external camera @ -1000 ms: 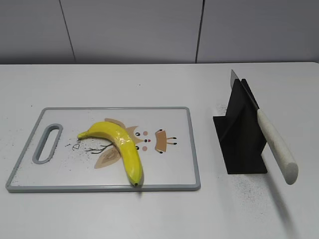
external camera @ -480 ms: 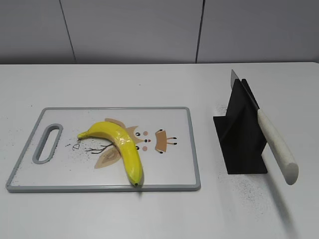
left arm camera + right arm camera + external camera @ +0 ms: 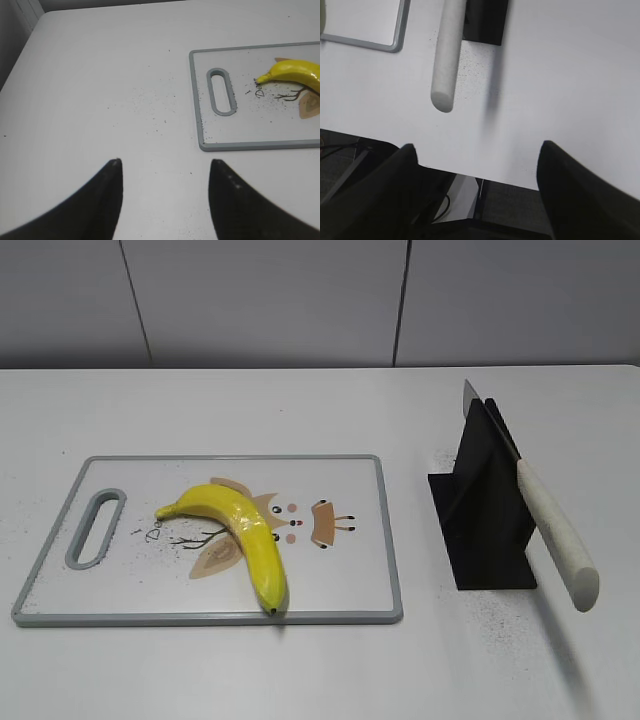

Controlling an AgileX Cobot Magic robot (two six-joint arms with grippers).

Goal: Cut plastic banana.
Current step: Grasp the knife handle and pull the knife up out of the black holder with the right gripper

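I need to grab the knife by its white handle (image 3: 556, 534) with my right gripper next, because the knife's steel blade (image 3: 471, 397) is mostly hidden in the black stand and the handle sticks out.
The plastic banana (image 3: 243, 536) lies on the white cutting board (image 3: 340, 585), stem end to the left, dark tip at the board's front edge. In the left wrist view the banana (image 3: 295, 72) shows at the right edge. A knife with a white handle (image 3: 556, 534) rests slanted in a black stand (image 3: 482, 515) to the right of the board. Its handle (image 3: 446, 60) shows in the right wrist view. My left gripper (image 3: 165, 165) is open over bare table, left of the board. My right gripper (image 3: 477, 147) is open over the table's front edge, below the knife handle. Neither arm shows in the exterior view.
The cutting board (image 3: 210, 145) has a grey rim and a handle slot (image 3: 94, 529) at its left end. Dark specks lie scattered on the white table. Below the table's front edge the floor and cables show in the right wrist view.
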